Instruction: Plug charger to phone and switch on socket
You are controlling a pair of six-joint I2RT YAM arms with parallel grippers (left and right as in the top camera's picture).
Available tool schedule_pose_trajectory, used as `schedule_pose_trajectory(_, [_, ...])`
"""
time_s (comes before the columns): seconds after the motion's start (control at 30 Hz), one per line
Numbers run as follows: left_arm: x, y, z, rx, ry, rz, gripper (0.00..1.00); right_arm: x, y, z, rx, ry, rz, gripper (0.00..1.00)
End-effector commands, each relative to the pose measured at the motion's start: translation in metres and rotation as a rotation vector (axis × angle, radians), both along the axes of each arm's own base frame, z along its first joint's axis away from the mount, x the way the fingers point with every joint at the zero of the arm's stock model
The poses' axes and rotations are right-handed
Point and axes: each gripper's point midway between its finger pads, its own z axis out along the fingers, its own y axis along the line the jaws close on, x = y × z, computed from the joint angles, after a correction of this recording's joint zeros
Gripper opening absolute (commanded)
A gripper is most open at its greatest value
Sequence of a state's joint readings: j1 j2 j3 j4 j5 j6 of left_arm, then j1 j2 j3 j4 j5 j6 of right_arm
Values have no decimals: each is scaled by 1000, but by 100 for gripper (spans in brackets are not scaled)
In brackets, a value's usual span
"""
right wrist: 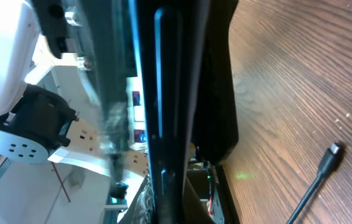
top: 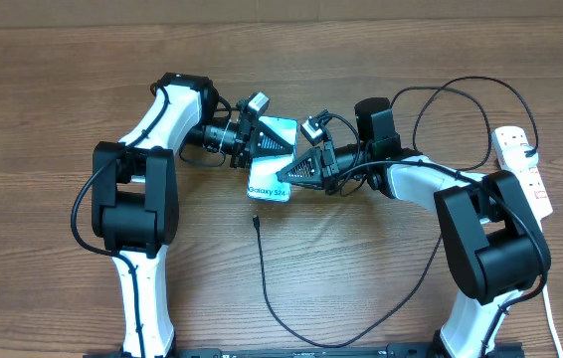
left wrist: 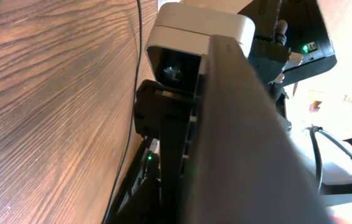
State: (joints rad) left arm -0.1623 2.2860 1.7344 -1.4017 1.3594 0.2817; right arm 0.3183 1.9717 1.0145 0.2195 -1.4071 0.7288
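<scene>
The fingers of my left gripper lie against both sides of the phone (top: 269, 189), so it is time for my right gripper to release the phone now.
The phone (top: 269, 189) is lifted and tilted between my two grippers, its "Galaxy S24" end pointing toward the table's front. My right gripper (top: 296, 169) is shut on its right side; the right wrist view shows the phone's dark edge (right wrist: 163, 93) running through the jaws. My left gripper (top: 258, 141) is at the phone's upper left edge. The phone's blurred edge (left wrist: 238, 124) fills the left wrist view and hides the fingers. The charger's connector tip (top: 255, 220) lies on the table just below the phone, also seen as the tip (right wrist: 333, 152). The socket (top: 525, 164) lies far right.
The black charger cable (top: 301, 336) loops along the front of the table, up past the right arm and round in a big loop (top: 461, 89) toward the socket. The socket's white cord (top: 548, 308) runs down the right edge. Bare wood lies left and front.
</scene>
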Motion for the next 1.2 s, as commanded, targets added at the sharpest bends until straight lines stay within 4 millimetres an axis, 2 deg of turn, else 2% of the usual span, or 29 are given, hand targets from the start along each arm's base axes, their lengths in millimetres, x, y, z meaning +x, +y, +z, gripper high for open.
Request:
schedule_pose_trajectory(0.0, [-1, -8, 10, -48, -28, -5, 11, 9, 0, 10, -1, -42, -24, 4])
schedule_pose_trajectory(0.03, [0, -8, 10, -49, -32, -5, 5, 9, 0, 10, 0, -50, -23, 6])
schedule_pose_trajectory(0.07, [1, -8, 9, -50, -39, -3, 4, 8, 0, 10, 4, -64, -20, 11])
schedule_pose_trajectory(0.17, [5, -5, 5, -38, -76, -3, 4, 9, -1, 11, 7, -74, -20, 31])
schedule_pose_trajectory(0.33, [12, 10, -16, 92, -38, 11, 4, 12, -6, 11, 11, -74, -31, 62])
schedule_pose_trajectory(0.53, [21, 36, -22, 141, -12, 64, 4, 21, -24, 21, 27, -66, -61, 71])
schedule_pose_trajectory(0.7, [30, 64, -26, 182, 67, 140, 4, 23, -30, 38, 1, -68, -106, 69])
schedule_pose_trajectory(0.87, [30, 93, -35, 256, 122, 180, 4, 21, -37, 40, -141, -59, -221, 60])
schedule_pose_trajectory(0.93, [25, 102, -40, 297, 137, 173, 4, 18, -47, 28, -286, -70, -294, 53])
schedule_pose_trajectory(1.0, [19, 108, -44, 331, 139, 155, 4, 12, -61, 12, -465, -80, -360, 51])
schedule_pose_trajectory(1.17, [13, 110, -45, 347, 135, 129, 4, -14, -92, -22, -873, -102, -435, 34])
